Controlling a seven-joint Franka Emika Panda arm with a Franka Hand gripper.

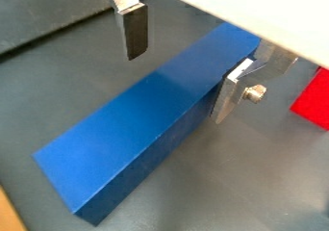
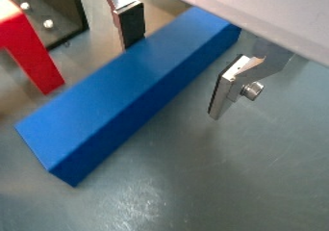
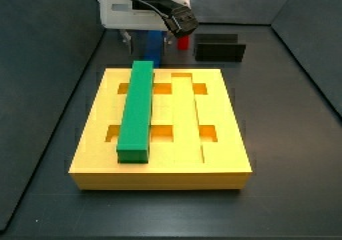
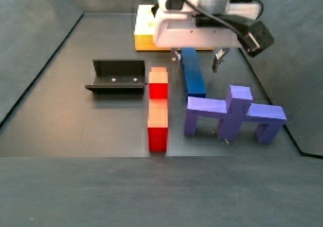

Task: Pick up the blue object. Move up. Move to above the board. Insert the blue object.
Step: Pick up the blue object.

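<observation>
The blue bar needs to go into the yellow board [image 3: 221, 134], so my gripper next needs to grab the bar by its long sides around the middle [image 3: 154, 39].
The blue object [image 1: 135, 139] is a long dark blue bar lying flat on the grey floor, and shows in both wrist views [image 2: 122, 105]. In a side view it [image 4: 194, 75] lies between the red piece and the purple branched piece. My gripper [image 1: 184, 66] is open and straddles the middle of the bar, with a finger on each side [image 2: 178, 57]. One finger [image 1: 134, 28] stands apart from the bar and the other [image 1: 234, 89] is close to its side. The yellow board [image 3: 221, 134] holds a green bar [image 3: 136, 109] in one groove. The gripper [image 3: 143, 36] is behind the board.
A red piece [image 4: 158, 108] lies beside the blue bar. A purplish-blue branched piece [image 4: 235, 117] stands on its other side. The black fixture [image 4: 116, 77] stands past the red piece and also shows in a side view [image 3: 221, 49]. Dark walls enclose the floor.
</observation>
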